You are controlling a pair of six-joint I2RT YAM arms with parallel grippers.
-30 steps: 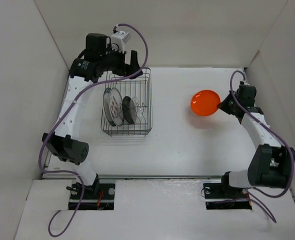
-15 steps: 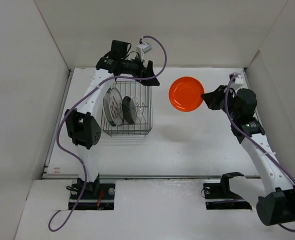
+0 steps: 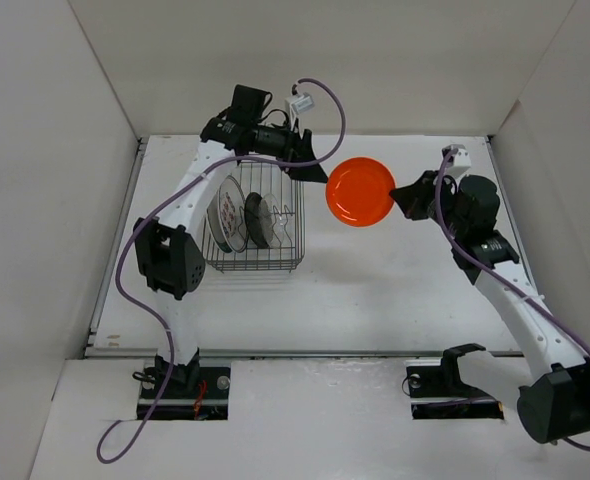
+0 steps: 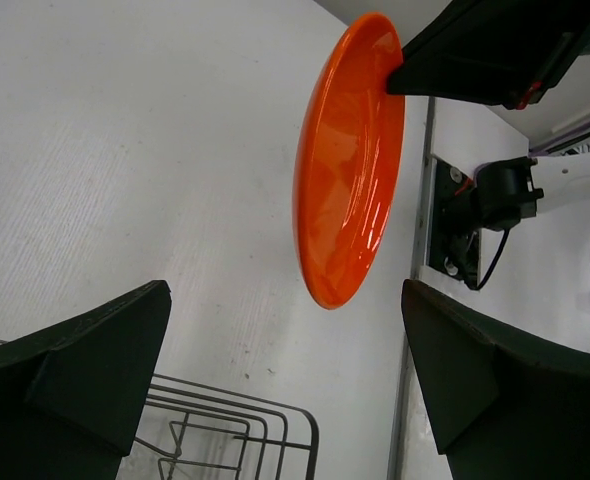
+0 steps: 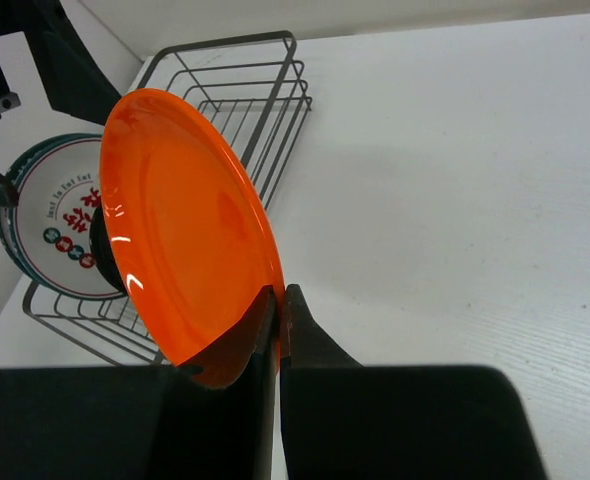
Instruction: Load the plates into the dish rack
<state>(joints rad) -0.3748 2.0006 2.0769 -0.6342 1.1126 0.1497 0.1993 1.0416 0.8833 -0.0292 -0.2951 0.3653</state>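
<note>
The left gripper should reach the orange plate and pinch the plate's rim across from the right gripper. The plate's other edge then stays free to slot into the rack (image 3: 293, 232).
My right gripper (image 3: 403, 194) is shut on the rim of the bright orange plate (image 3: 360, 192) and holds it upright in the air, just right of the dish rack (image 3: 293, 232). In the right wrist view the jaws (image 5: 280, 300) pinch the plate's (image 5: 180, 220) lower edge. My left gripper (image 3: 317, 165) is open and empty above the rack's far right corner. In its wrist view the orange plate (image 4: 347, 170) hangs ahead of the spread fingers (image 4: 75, 370), not touching them. A white plate with red characters (image 5: 60, 215) and a black plate (image 3: 256, 220) stand in the rack.
The rack's (image 5: 265, 90) far right corner (image 4: 305, 430) lies under my left gripper. White walls enclose the table on the left, back and right. The arm bases (image 3: 455, 385) sit at the near edge.
My right gripper has carried the orange plate up and left toward the rack. My left arm has swung right from behind the rack toward the plate.
</note>
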